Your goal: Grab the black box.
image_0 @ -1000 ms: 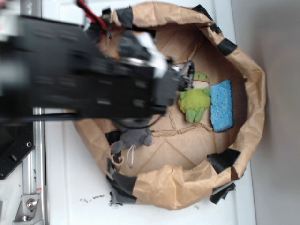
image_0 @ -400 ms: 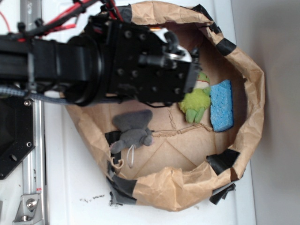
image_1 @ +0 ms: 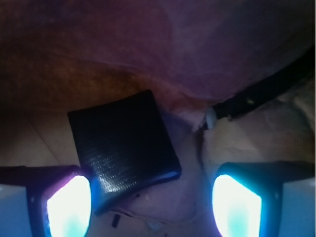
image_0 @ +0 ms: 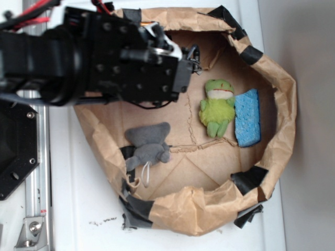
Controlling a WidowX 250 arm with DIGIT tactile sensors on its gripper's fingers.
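My gripper should next pick up the black box (image_1: 123,143) by its opposite side edges, so that I can get it out of the paper bag.
In the wrist view, the black box (image_1: 123,143) lies flat on brown paper, a glossy textured rectangle turned at a slight angle. My gripper (image_1: 153,207) is open. Its lit left finger (image_1: 69,207) sits right by the box's near left corner, and the right finger (image_1: 234,205) stands well clear of the box. In the exterior view, the arm and gripper (image_0: 189,58) hang over the upper left of the paper bag (image_0: 282,104). There the box is hidden beneath the arm.
Inside the bag lie a grey plush toy (image_0: 149,146), a green frog plush (image_0: 217,107) and a blue sponge (image_0: 247,117). Black tape (image_1: 266,91) marks the bag wall close to the box. A black metal plate (image_0: 13,151) sits left of the bag.
The arm has swung left and up toward the bag's upper left corner, uncovering the green frog plush. The toys and sponge have not moved.
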